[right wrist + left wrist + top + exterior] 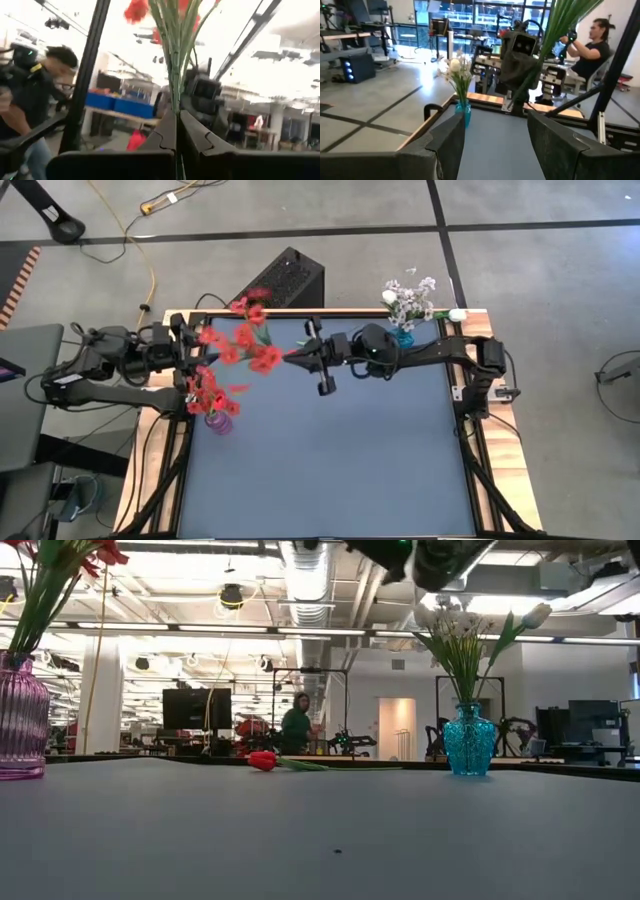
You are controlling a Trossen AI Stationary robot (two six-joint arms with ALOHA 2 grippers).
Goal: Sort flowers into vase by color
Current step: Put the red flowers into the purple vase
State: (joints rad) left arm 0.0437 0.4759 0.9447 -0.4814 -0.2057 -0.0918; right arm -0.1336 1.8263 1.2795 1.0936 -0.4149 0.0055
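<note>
The green stems are beyond and above my open left fingers, so my right gripper should bring them between those fingers first. My left gripper should lower about 1 cm, then close on the stems.
My right gripper (296,355) hangs over the table's far middle, shut on a bunch of red flowers (250,335) whose blossoms reach toward my left gripper (193,348). That one stands open at the far left, level, with nothing between its fingers (495,145). A purple vase (218,420) with red flowers stands at the left. At the far right is a blue vase (468,740) holding white flowers (455,635) and a white tulip. A red tulip (263,760) lies on its side on the table between the vases. My right gripper pinches several thin green stems (174,102) of the red bunch between its two shut fingers (197,132), low on the stems. The fingers come from the table's right side, slanting upward, roughly in line with the stems. The bunch is lifted clear of the table, blossoms (136,10) beyond the fingertips.
The dark tabletop (340,460) lies bare in its near half. A black box (285,278) stands on the floor behind the table. A seated person (587,50) is beyond the table's right side, and another person (297,725) stands far back in the room.
</note>
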